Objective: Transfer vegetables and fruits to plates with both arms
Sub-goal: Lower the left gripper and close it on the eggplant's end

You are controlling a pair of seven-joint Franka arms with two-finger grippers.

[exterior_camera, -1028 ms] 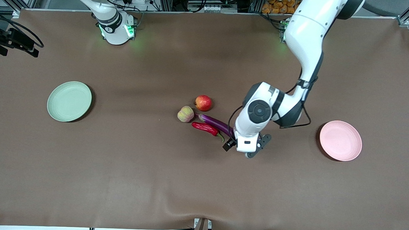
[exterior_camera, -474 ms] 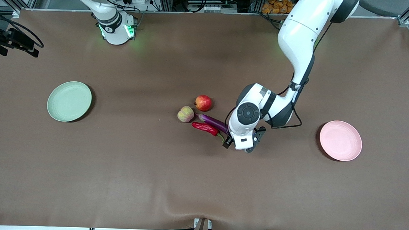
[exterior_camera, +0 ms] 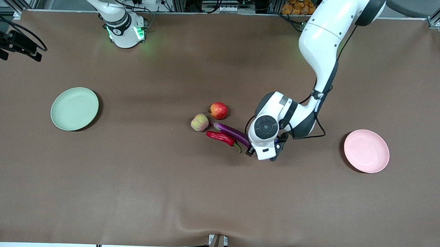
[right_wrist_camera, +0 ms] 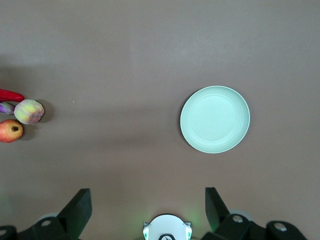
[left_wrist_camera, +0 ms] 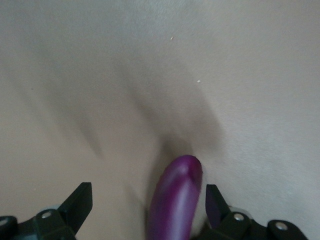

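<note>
The chili and the fruits crowd the eggplant's stem end, so I need to grab the eggplant with my left gripper next, near its smooth rounded end [exterior_camera: 245, 141] [left_wrist_camera: 176, 205].
The purple eggplant [exterior_camera: 231, 132] lies mid-table beside the red chili pepper [exterior_camera: 220, 137], the peach-like fruit [exterior_camera: 200, 122] and the red fruit [exterior_camera: 218, 110]. My left gripper [exterior_camera: 263, 151] is low over the eggplant's end toward the pink plate [exterior_camera: 366, 151]. In the left wrist view the gripper [left_wrist_camera: 146, 196] is open, with the eggplant's tip [left_wrist_camera: 176, 197] between its fingers and nearer one of them. My right gripper [right_wrist_camera: 146, 200] is open and empty, waiting high above its base. It looks down on the green plate [right_wrist_camera: 215, 119].
The green plate [exterior_camera: 74, 108] sits toward the right arm's end of the brown table, the pink plate toward the left arm's end. The right wrist view shows the peach [right_wrist_camera: 28, 111], red fruit [right_wrist_camera: 10, 131] and chili tip [right_wrist_camera: 9, 95] at its edge.
My left gripper has come down and shifted over the eggplant's end, so its tip now sits between the fingers. The right arm and the produce have not moved.
</note>
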